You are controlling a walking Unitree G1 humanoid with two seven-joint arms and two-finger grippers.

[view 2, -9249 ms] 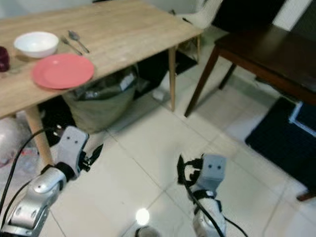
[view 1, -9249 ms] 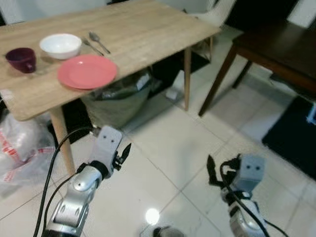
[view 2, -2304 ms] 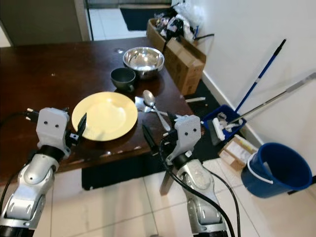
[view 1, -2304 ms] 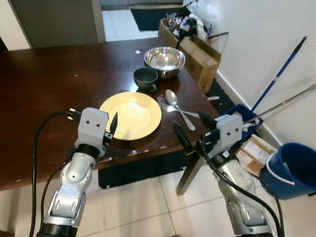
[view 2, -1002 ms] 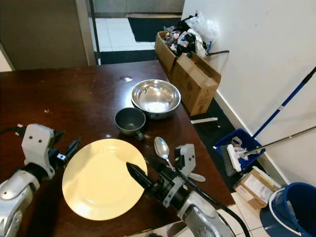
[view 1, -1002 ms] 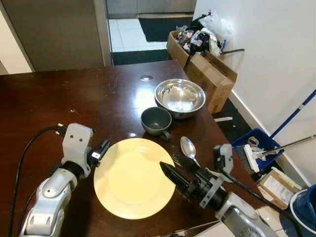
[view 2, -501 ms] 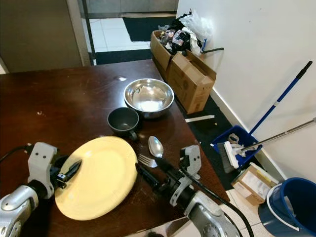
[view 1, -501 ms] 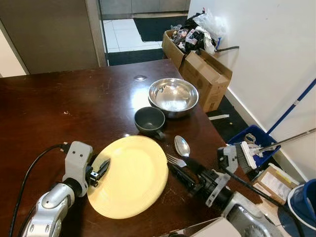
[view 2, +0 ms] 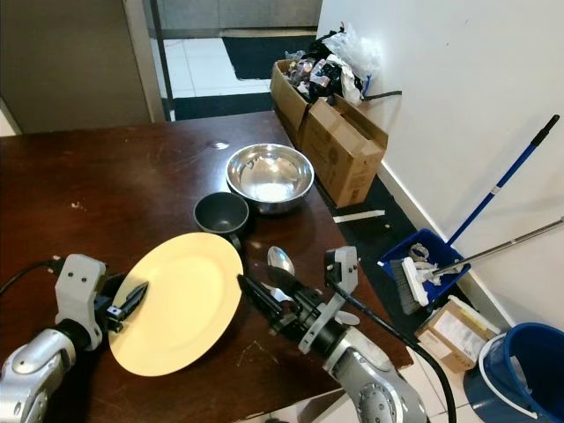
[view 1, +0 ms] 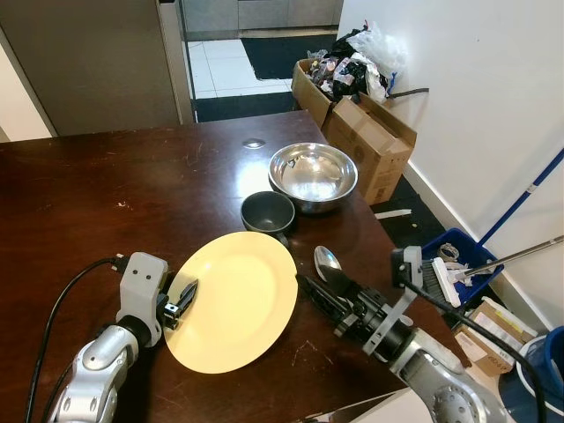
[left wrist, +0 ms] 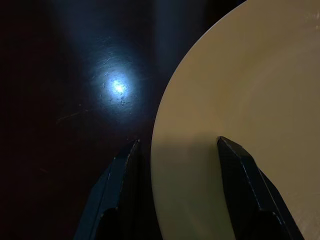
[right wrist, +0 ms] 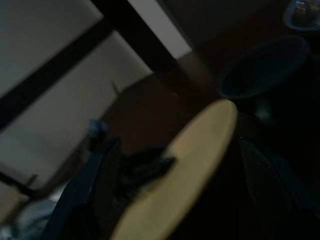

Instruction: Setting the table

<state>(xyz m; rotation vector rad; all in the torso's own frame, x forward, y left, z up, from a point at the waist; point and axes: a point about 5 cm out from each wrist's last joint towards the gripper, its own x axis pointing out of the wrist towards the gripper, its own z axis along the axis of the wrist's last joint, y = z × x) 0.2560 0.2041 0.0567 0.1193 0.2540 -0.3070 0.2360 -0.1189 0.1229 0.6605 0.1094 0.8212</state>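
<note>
My right gripper is open, but its fingers are far narrower than the plate's broad yellow side [view 1: 231, 302], so next it should take hold of the plate by its thin rim [view 1: 294, 286].
A yellow plate [view 1: 233, 300] is tilted up near the front edge of the dark wooden table [view 1: 106, 203], its right rim raised. My left gripper [view 1: 182, 295] is at the plate's left rim, open. In the left wrist view one finger [left wrist: 240, 185] hangs over the plate and the other over the bare table. My right gripper [view 1: 306, 284] is open at the plate's right rim, and its wrist view shows the plate [right wrist: 200, 145] edge-on between the two fingers. Beyond the plate stand a dark grey cup [view 1: 267, 211] and a steel bowl [view 1: 313, 174]. A spoon [view 1: 328, 259] lies beside the right gripper.
The table's right edge runs just past the spoon. On the floor to the right are cardboard boxes [view 1: 370, 132], a blue dustpan with a brush [view 1: 449, 264], a mop handle [view 1: 524, 198] and a blue bucket [view 2: 515, 370]. A doorway [view 1: 247, 53] opens behind the table.
My right gripper's fingers have drawn back from over the plate to its right rim. The left gripper is still open at the left rim. The camera view has shifted slightly.
</note>
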